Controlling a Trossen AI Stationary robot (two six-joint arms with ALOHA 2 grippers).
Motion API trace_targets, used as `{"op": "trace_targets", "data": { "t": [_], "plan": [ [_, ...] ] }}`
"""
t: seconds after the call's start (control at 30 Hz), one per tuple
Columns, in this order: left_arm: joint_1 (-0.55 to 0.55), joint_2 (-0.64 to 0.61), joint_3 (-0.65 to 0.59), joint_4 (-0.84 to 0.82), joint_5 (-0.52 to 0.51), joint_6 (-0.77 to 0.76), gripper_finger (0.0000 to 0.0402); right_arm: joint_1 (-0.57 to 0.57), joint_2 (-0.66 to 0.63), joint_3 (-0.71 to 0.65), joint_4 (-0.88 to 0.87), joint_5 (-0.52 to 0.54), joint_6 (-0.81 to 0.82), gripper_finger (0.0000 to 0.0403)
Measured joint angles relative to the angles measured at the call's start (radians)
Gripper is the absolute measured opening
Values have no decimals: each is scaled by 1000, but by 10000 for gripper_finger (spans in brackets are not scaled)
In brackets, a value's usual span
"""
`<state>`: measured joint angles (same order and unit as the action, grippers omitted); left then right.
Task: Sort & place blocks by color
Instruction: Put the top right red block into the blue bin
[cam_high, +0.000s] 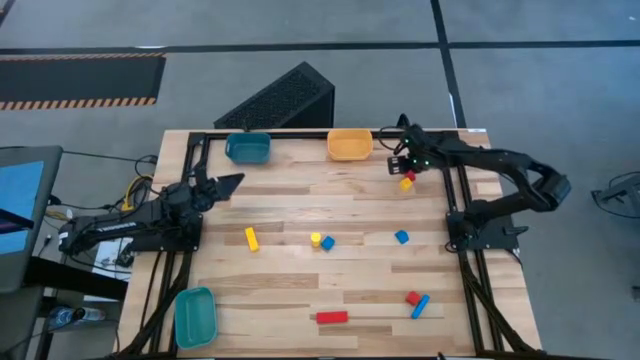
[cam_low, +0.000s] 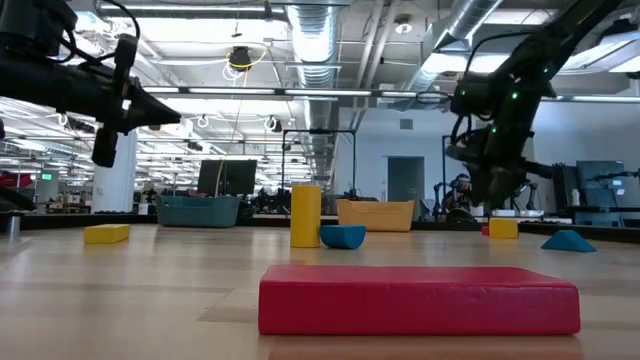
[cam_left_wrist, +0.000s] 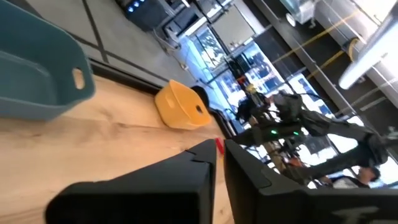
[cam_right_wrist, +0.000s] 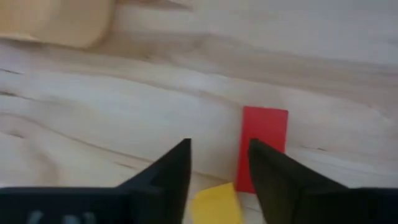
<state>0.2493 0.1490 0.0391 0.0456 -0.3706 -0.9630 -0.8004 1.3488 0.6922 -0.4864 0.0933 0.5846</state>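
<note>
I should lower my right gripper before it closes on the red bar. One finger is above the red bar in the right wrist view, so my right gripper would miss if it closed now.
My right gripper is open and hangs at the table's far right over a small red bar and a yellow block that lie side by side on the wood. In the right wrist view the yellow block shows between the fingers and the red bar beside one of them; the fingers touch neither. In the low view the gripper stands above the yellow block. My left gripper is shut and empty, raised at the table's left. Other blocks lie scattered: yellow bar, yellow cylinder, blue half-cylinder, blue triangle.
A dark-blue bin and an orange-yellow bin stand at the far edge, and a teal bin at the near left corner. A red bar, a red block and a blue bar lie near the front.
</note>
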Motion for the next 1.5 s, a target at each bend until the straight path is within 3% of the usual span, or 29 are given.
{"op": "trace_targets", "data": {
  "t": [0.17, 0.33, 0.53, 0.7, 0.9, 1.07, 1.3, 1.5],
  "plan": [
    [-30, 4, 0, -2, -1, -3, 70, -24, 89, 0, -10, 36, -10, 268],
    [-60, 4, 0, -2, -23, -38, 104, -41, 152, 0, 0, 63, -10, 282],
    [-84, 4, 0, 4, -105, -51, 98, -25, 176, 5, 0, 105, -19, 281],
    [-90, 4, 0, 31, -114, -36, 87, -18, 176, 4, -4, 114, -19, 280],
    [-94, 4, 0, 101, -96, -55, 86, -18, 177, 3, -6, 119, 10, 246],
    [-104, 9, 0, 145, -94, -27, 86, 4, 176, -8, 3, 139, 72, 195],
    [-105, 51, 0, 109, -49, -55, 86, 27, 175, -8, 33, 141, 19, 120],
    [-105, 108, 0, -1, 57, -126, 86, 64, 157, -3, 8, 112, -9, 114]
  ]
}}
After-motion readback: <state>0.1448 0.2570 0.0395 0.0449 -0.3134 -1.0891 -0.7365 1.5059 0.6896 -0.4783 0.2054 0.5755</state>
